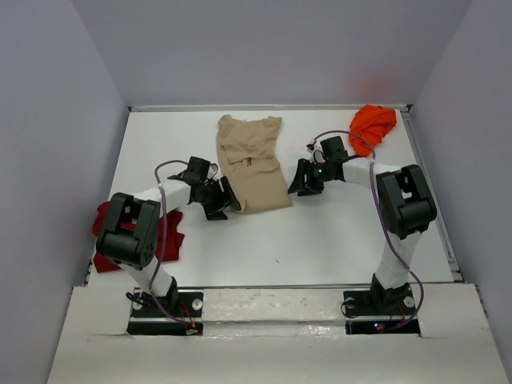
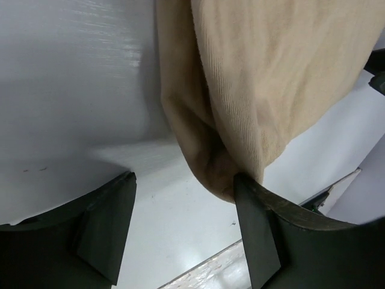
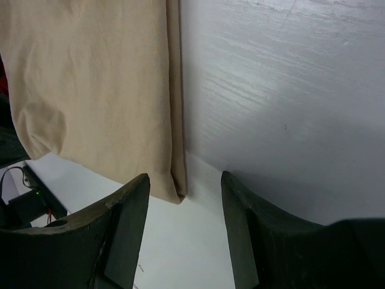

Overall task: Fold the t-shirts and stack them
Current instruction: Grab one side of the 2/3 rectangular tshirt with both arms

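Observation:
My left gripper needs to grab the t-shirt's near corner (image 1: 241,210) next, opposite my right gripper's corner of the t-shirt. Then it can fold the near end of the tan t-shirt (image 1: 252,164) over.
The tan t-shirt (image 1: 252,164) lies folded into a long strip in the middle of the table. My left gripper (image 1: 226,200) sits at the strip's near left corner. Its jaws stand open, and the cloth's corner (image 2: 216,174) rests between the fingers, against the right finger (image 2: 258,235). My right gripper (image 1: 302,181) is open at the strip's near right edge (image 3: 174,150), holding nothing. The dark red t-shirt (image 1: 102,232) lies crumpled at the left edge, partly under my left arm. At the back right corner the orange t-shirt (image 1: 373,126) is bunched up.
White walls enclose the table on three sides. A raised rail (image 1: 428,192) runs along the right edge. The arm bases (image 1: 272,308) stand on the near ledge. Bare white tabletop (image 1: 320,240) lies in front of the tan shirt.

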You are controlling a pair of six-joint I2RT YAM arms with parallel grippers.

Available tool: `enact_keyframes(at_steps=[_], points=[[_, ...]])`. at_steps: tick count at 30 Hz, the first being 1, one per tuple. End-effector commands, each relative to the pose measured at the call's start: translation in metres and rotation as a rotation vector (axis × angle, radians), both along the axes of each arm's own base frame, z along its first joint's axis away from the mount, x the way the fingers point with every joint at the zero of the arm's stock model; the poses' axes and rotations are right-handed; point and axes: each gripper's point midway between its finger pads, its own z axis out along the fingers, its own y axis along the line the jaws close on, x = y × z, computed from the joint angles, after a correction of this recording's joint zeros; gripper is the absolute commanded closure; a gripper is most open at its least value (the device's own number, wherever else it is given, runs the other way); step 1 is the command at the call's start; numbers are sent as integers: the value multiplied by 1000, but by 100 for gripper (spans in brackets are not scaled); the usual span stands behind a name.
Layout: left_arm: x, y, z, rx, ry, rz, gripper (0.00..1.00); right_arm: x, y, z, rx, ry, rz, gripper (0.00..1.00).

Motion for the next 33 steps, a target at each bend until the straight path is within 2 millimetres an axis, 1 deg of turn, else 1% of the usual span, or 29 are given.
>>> enact_keyframes(at_steps=[1,3,4,6,7,8,9,10,11,13,16,17,19,21,23,25,27,29,30,31,33], points=[[4,3,27,-13,-91,11,25,11,9,12,37,-68,31,44],[6,9,31,14,-97,27,24,12,9,13,39,-69,29,44],[2,12,31,35,-81,35,25,12,9,13,38,-71,31,44],[3,19,36,67,-81,59,32,13,10,14,40,-73,32,44],[0,21,36,75,-66,66,37,12,9,14,39,-70,29,44],[-1,21,39,71,-68,71,44,13,10,15,41,-74,30,44],[-4,19,41,59,-53,72,47,14,10,17,43,-77,30,44],[-4,19,42,56,-54,77,48,14,10,17,43,-78,30,44],[-6,14,44,24,-47,63,48,14,10,18,41,-82,28,44],[-5,15,48,30,-49,72,48,15,10,20,43,-87,30,44],[5,18,54,40,-99,88,46,13,11,21,48,-88,34,44],[4,14,53,17,-95,67,44,13,10,20,48,-86,36,44],[1,7,51,-19,-89,32,41,12,9,17,39,-81,34,44],[0,6,45,-38,-80,21,40,11,8,16,33,-83,32,45],[0,4,41,-54,-71,13,35,12,8,18,31,-91,35,45],[0,2,34,-76,-59,11,35,11,8,21,33,-97,35,45],[-1,4,23,-100,-15,13,35,12,7,22,31,-101,31,45],[2,4,16,-107,-9,15,35,12,7,24,33,-105,33,45],[2,4,8,-103,11,16,35,12,7,23,30,-103,31,45],[1,5,3,-98,24,18,35,12,7,22,29,-102,29,45],[1,4,-4,-98,41,19,38,11,6,21,26,-96,26,45]])
